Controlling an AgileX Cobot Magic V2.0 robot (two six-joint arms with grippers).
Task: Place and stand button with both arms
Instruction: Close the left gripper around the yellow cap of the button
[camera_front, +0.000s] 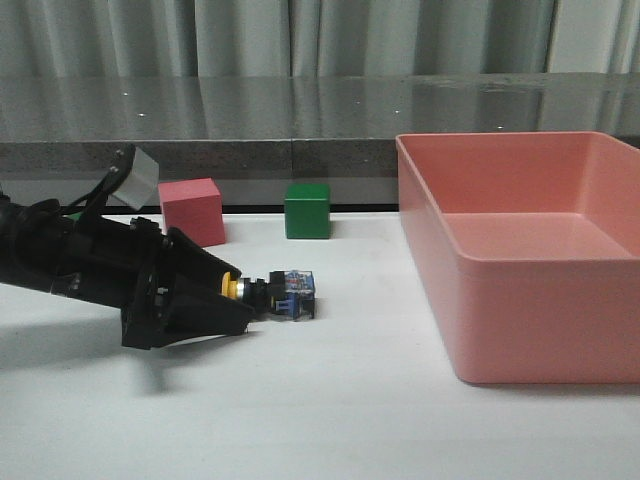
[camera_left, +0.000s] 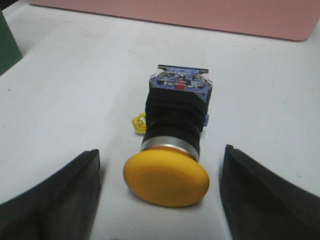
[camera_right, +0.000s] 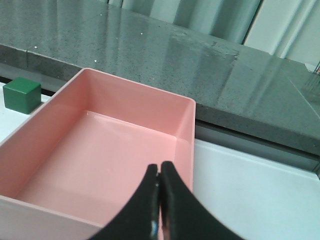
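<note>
I should close my left gripper on the cap, because its fingers are on either side of the yellow cap (camera_front: 231, 285).
The button (camera_front: 278, 296) lies on its side on the white table, yellow cap towards my left arm and blue-and-clear base pointing right. My left gripper (camera_front: 243, 292) is low over the table and open, its fingertips on either side of the cap without touching it. In the left wrist view the button (camera_left: 172, 145) lies between the two dark fingers (camera_left: 60, 200), with a gap on both sides. My right gripper (camera_right: 160, 172) is shut and empty, above the near part of the pink bin (camera_right: 186, 131). It is out of the front view.
A large pink bin (camera_front: 520, 330) stands on the right of the table. A red cube (camera_front: 192, 210) and a green cube (camera_front: 307, 210) stand behind the button, near the table's back edge. The green cube also shows in the right wrist view (camera_right: 21, 95).
</note>
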